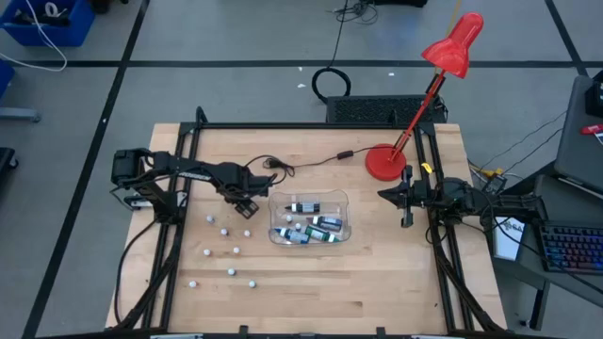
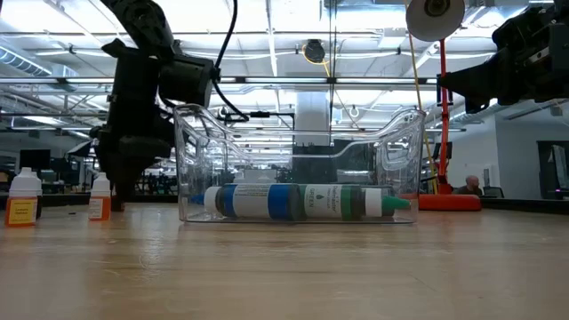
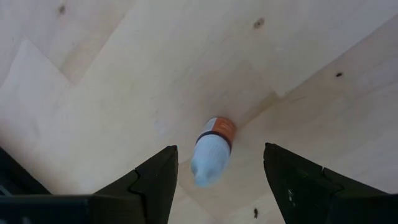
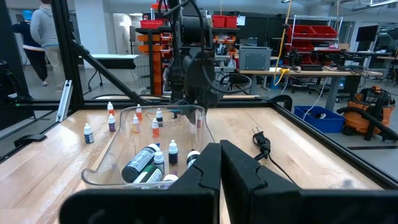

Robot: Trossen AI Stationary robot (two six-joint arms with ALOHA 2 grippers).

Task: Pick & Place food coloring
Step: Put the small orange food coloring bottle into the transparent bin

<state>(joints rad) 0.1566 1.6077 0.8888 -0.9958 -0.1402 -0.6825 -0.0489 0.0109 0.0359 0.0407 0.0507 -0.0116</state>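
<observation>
The orange-bodied bottle will go into the clear plastic tub next, so my left gripper will grab it by its white cap [image 3: 210, 158].
Several tiny white-capped food coloring bottles [image 1: 231, 251] stand upright on the wooden table's left half. More lie in the clear plastic tub [image 1: 332, 201] at mid table, shown from the side in the low view as bottles [image 2: 302, 202]. My left gripper [image 1: 247, 203] hangs just left of the tub, pointing down and open. In the left wrist view one orange-bodied bottle [image 3: 216, 146] stands between my left gripper's [image 3: 219, 152] two fingers, with a gap on each side. My right gripper [image 1: 407, 213] waits shut and level at the right edge, also seen as my right gripper [image 4: 219, 165].
A red desk lamp [image 1: 386, 162] stands at the far right of the table. Its black cord and plug [image 1: 276, 166] trail across the far side toward my left arm. The tub wall [image 2: 191, 160] rises close beside my left gripper. Bare wood lies along the near edge.
</observation>
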